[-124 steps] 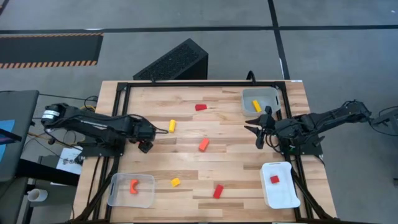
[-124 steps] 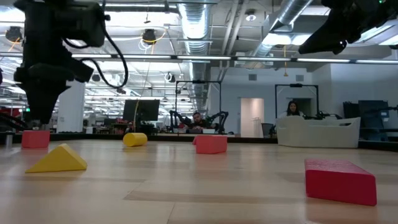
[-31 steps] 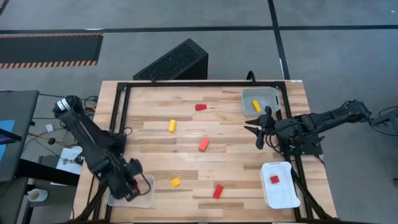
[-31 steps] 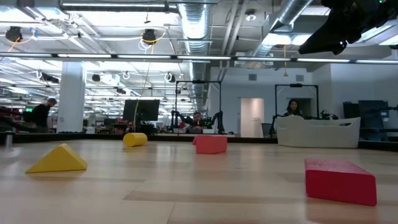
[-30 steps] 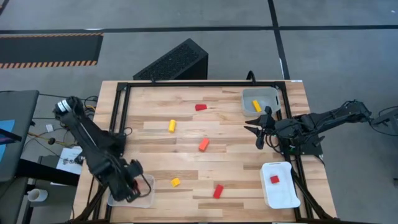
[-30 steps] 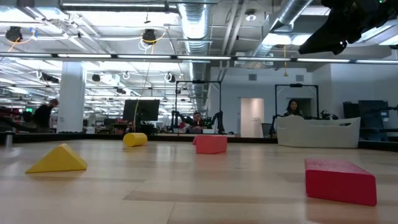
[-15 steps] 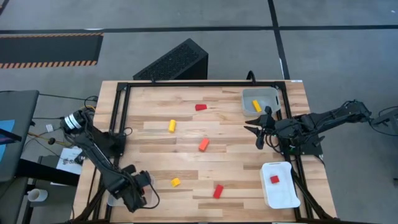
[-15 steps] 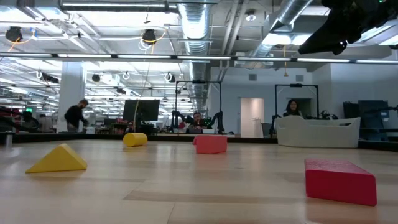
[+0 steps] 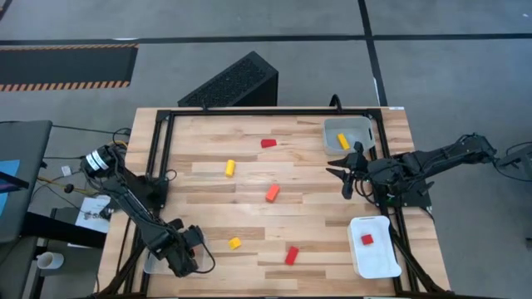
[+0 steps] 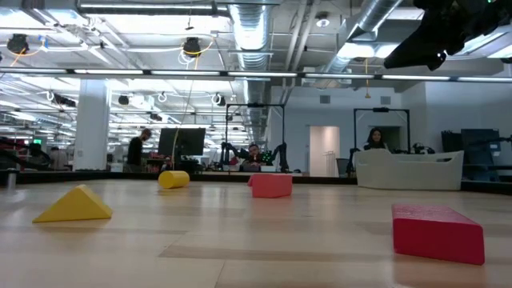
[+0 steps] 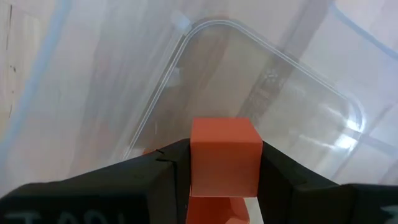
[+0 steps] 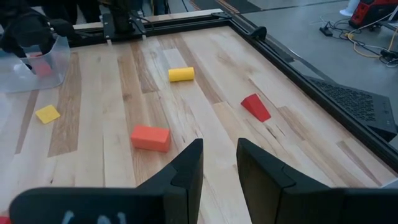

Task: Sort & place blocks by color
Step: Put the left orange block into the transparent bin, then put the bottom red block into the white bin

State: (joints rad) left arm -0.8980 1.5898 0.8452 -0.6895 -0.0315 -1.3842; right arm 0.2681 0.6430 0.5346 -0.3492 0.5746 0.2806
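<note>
My left gripper opens now, since in the left wrist view the orange block (image 11: 226, 155) sits low inside the clear tray's rim, so the block would stay in.
My left gripper (image 9: 187, 252) is over the clear tray (image 9: 150, 266) at the near left, shut on an orange block (image 11: 224, 143). The arm hides most of that tray. On the table lie a red block (image 9: 268, 143), a yellow cylinder (image 9: 230, 168), an orange block (image 9: 272, 193), a yellow block (image 9: 235, 243) and a red block (image 9: 291, 255). A yellow block (image 9: 342, 141) lies in the far-right clear tray (image 9: 359, 127). A red block (image 9: 366, 240) lies in the near-right white tray (image 9: 378, 262). My right gripper (image 9: 346, 178) waits open by the right edge. My left gripper pinches the orange block by two opposite sides (image 11: 198, 162) between its two fingers (image 11: 171, 168). The fingers slant down from above into the clear tray (image 11: 273, 81). The block stands square in the hold over the tray's floor; whether it touches the floor I cannot tell.
A black frame (image 9: 249, 110) runs around the wooden table. In the right wrist view the open right gripper (image 12: 219, 155) points across the table toward the orange block (image 12: 150, 137) and the yellow cylinder (image 12: 181, 74). Bare wood lies in the table's middle. People move in the room beyond.
My left gripper, now shut on the orange block, has shifted a little toward the table's near edge and right over the clear tray. A person walks rightward in the room behind.
</note>
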